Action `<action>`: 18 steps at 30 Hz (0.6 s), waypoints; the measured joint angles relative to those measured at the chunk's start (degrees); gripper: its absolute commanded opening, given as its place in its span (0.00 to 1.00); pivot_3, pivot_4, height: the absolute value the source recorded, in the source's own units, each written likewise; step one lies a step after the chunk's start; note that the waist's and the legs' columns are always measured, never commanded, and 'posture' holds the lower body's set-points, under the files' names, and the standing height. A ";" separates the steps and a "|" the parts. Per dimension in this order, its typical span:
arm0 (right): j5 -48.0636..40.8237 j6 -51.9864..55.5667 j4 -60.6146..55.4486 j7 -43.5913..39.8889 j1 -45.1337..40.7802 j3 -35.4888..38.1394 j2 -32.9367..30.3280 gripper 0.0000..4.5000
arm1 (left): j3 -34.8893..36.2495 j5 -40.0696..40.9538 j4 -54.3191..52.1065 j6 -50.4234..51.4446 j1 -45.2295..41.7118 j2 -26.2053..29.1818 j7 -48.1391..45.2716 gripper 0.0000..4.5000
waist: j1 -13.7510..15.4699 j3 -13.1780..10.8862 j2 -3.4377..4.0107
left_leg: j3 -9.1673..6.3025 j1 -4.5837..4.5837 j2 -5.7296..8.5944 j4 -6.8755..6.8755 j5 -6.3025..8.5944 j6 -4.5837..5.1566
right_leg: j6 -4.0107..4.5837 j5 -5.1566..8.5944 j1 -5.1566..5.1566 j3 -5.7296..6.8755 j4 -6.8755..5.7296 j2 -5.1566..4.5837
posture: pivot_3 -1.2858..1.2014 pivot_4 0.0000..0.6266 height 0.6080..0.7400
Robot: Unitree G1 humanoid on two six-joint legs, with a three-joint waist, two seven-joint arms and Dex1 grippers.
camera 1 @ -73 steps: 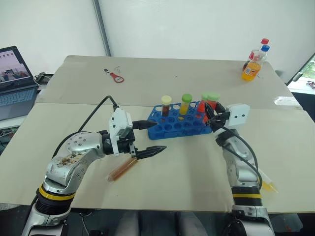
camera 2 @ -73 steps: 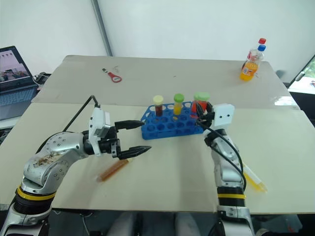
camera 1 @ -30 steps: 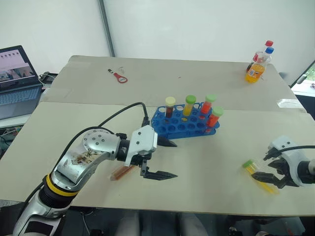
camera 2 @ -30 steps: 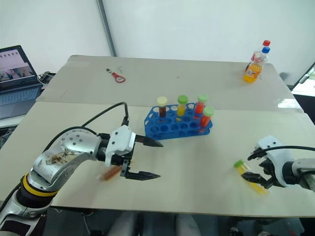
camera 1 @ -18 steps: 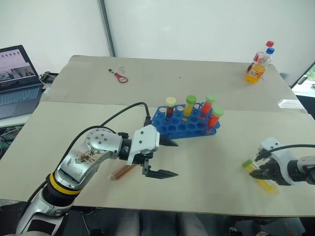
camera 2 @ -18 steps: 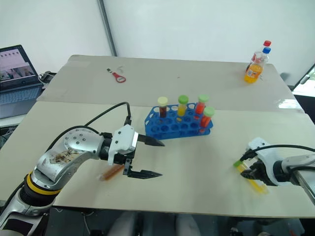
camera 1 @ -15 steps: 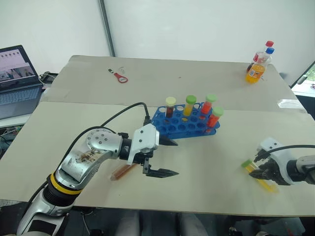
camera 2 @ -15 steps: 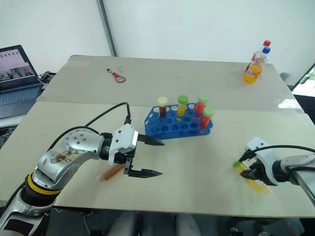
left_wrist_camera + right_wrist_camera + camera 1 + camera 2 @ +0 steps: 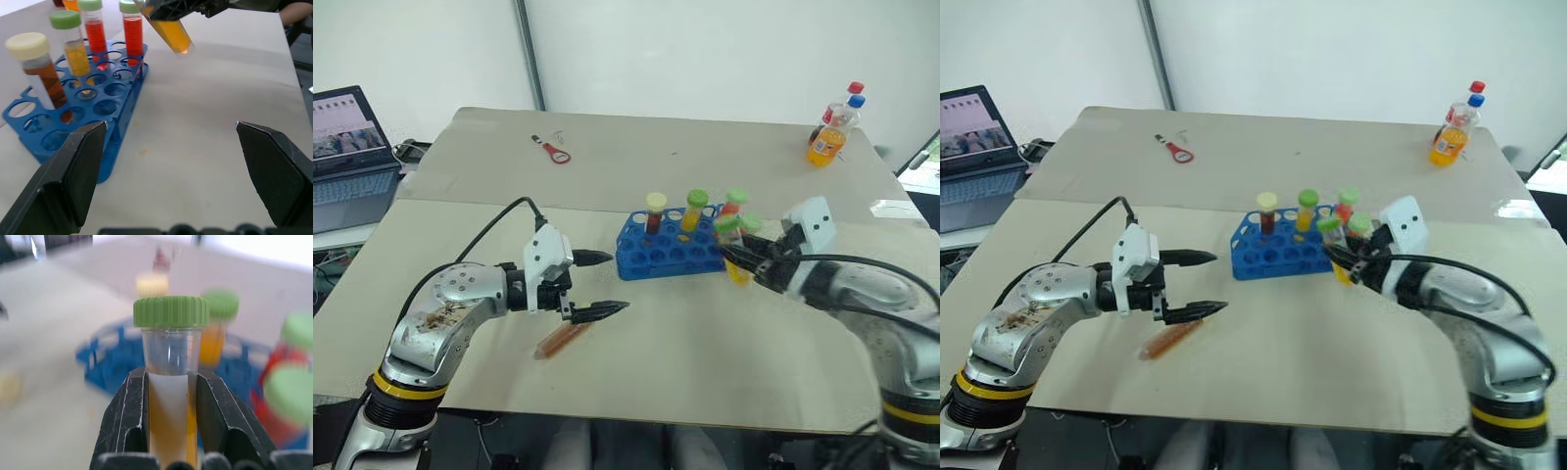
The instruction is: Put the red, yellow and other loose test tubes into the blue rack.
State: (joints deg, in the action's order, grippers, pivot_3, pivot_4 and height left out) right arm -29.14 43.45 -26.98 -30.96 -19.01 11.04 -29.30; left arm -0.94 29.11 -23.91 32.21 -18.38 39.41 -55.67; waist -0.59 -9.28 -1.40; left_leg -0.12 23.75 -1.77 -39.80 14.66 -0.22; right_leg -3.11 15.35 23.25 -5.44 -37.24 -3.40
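My right gripper should keep holding the yellow tube for now and move about 6 cm across, toward the blue rack's holes, and about 4 cm down before letting go, since the tube's lower end still hangs outside the rack's front edge.
The blue rack [image 9: 668,255] stands mid-table with several capped tubes upright in it. My right gripper [image 9: 732,258] is shut on a yellow test tube [image 9: 171,357] with a green cap. It holds the tube tilted above the table at the rack's right end, tip down [image 9: 171,32]. My left gripper [image 9: 602,284] is open and empty, hovering left of the rack and pointing toward it. An amber-brown loose test tube [image 9: 563,339] lies flat on the table just below and in front of the left fingers.
An orange soda bottle [image 9: 830,132] stands at the far right corner beside another bottle. A red-handled tool [image 9: 551,150] lies at the back left. A laptop [image 9: 347,147] sits off the table's left side. Bare tabletop [image 9: 705,352] stretches in front of the rack.
My right gripper shut on the yellow tube lying at the right, lifted it and carried it left to the rack's right end. The left gripper drew back leftward, still open.
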 measured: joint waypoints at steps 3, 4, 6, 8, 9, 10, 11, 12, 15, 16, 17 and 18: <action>4.03 -7.40 2.87 3.69 -1.20 -2.27 5.56 0.21 | 0.02 -0.06 -0.20 -0.72 0.90 0.05 0.74 1.00 | -0.06 0.00 0.00 | -0.02 -0.03 -0.02 0.00 -0.01 -0.01 | 0.01 -0.01 0.01 0.04 -0.08 0.03 | 0.52 0.24 0.84; 5.37 -9.48 3.97 4.38 -1.31 -3.21 6.51 0.21 | 0.03 -0.02 -0.36 -0.76 0.96 0.06 1.01 1.00 | -0.05 -0.01 0.01 | -0.02 -0.03 -0.01 0.01 -0.01 -0.02 | 0.01 0.00 0.04 0.03 -0.14 0.02 | 0.52 0.24 0.84; 8.02 -13.74 6.65 5.38 -1.36 -4.97 8.04 0.21 | 0.26 0.38 -1.07 -0.69 1.26 0.12 1.16 1.00 | -0.11 -0.01 0.01 | -0.01 -0.05 0.00 0.01 -0.01 -0.02 | 0.02 0.00 0.08 0.03 -0.29 0.01 | 0.52 0.24 0.84; 11.00 -18.75 9.73 6.17 -1.42 -6.87 9.88 0.21 | 0.82 1.68 -2.74 -0.28 2.23 0.79 0.90 1.00 | -0.33 -0.01 0.01 | 0.01 -0.05 -0.02 0.03 -0.01 -0.02 | 0.02 0.00 0.16 0.01 -0.37 0.02 | 0.52 0.24 0.84; 12.08 -20.55 10.96 6.46 -1.42 -7.51 10.76 0.21 | 0.93 2.19 -3.30 0.13 2.67 1.40 0.61 1.00 | -0.43 -0.01 0.02 | 0.02 -0.06 -0.02 0.04 -0.01 -0.02 | 0.03 0.00 0.19 0.01 -0.39 0.03 | 0.52 0.24 0.84; 12.74 -21.97 12.11 6.65 -1.42 -8.07 11.22 0.21 | 0.93 2.51 -3.63 0.36 2.92 1.87 0.32 1.00 | -0.47 -0.02 0.04 | 0.03 -0.06 -0.02 0.05 -0.01 -0.02 | 0.04 0.00 0.24 0.00 -0.45 0.03 | 0.52 0.24 0.84; 13.45 -23.34 13.18 6.99 -1.42 -8.29 11.93 0.21 | 0.95 2.51 -3.86 0.39 3.16 2.28 0.07 1.00 | -0.46 -0.02 0.04 | 0.02 -0.06 -0.03 0.05 -0.02 -0.03 | 0.05 0.00 0.25 0.00 -0.47 0.04 | 0.52 0.24 0.84; 14.37 -25.01 14.35 7.49 -1.43 -8.47 12.65 0.21 | 0.95 2.50 -3.95 0.39 3.38 2.75 -0.09 1.00 | -0.44 -0.02 0.04 | 0.02 -0.07 -0.03 0.04 -0.02 -0.04 | 0.05 0.01 0.24 0.01 -0.49 0.05 | 0.52 0.24 0.84; 16.89 -30.17 18.72 8.87 -1.83 -9.31 14.96 0.21 | 1.02 2.50 -4.28 0.40 3.49 3.34 -0.07 1.00 | -0.49 -0.02 0.04 | 0.03 -0.08 -0.02 0.03 -0.04 -0.06 | 0.05 0.00 0.23 -0.01 -0.49 0.04 | 0.52 0.24 0.84; 17.47 -31.41 19.87 9.17 -2.01 -9.81 15.50 0.21 | 1.02 2.51 -4.55 0.40 3.49 3.36 -0.05 1.00 | -0.50 -0.03 0.05 | 0.03 -0.08 -0.02 0.03 -0.04 -0.07 | 0.05 0.00 0.24 -0.01 -0.49 0.04 | 0.52 0.24 0.84; 18.18 -32.88 21.16 9.67 -2.27 -10.23 16.13 0.21 | 1.02 2.52 -4.69 0.40 3.49 3.38 -0.03 1.00 | -0.52 -0.03 0.05 | 0.03 -0.10 -0.03 0.03 -0.04 -0.07 | 0.05 0.00 0.24 -0.01 -0.51 0.05 | 0.52 0.24 0.84; 18.90 -34.15 22.18 10.17 -2.52 -10.41 16.91 0.21 | 1.01 2.52 -4.81 0.42 3.49 3.40 -0.02 1.00 | -0.52 -0.03 0.05 | 0.03 -0.09 -0.03 0.04 -0.04 -0.07 | 0.05 0.00 0.25 -0.01 -0.52 0.05 | 0.52 0.24 0.84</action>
State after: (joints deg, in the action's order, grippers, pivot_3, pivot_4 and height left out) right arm -10.24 9.30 -4.80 -20.78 -21.54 0.64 -12.39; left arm 0.07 31.63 -28.73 32.63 -14.89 42.80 -55.69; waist -1.11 -9.31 -1.34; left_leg -0.09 23.65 -1.80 -39.76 14.62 -0.29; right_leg -3.06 15.35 23.50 -5.45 -37.76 -3.35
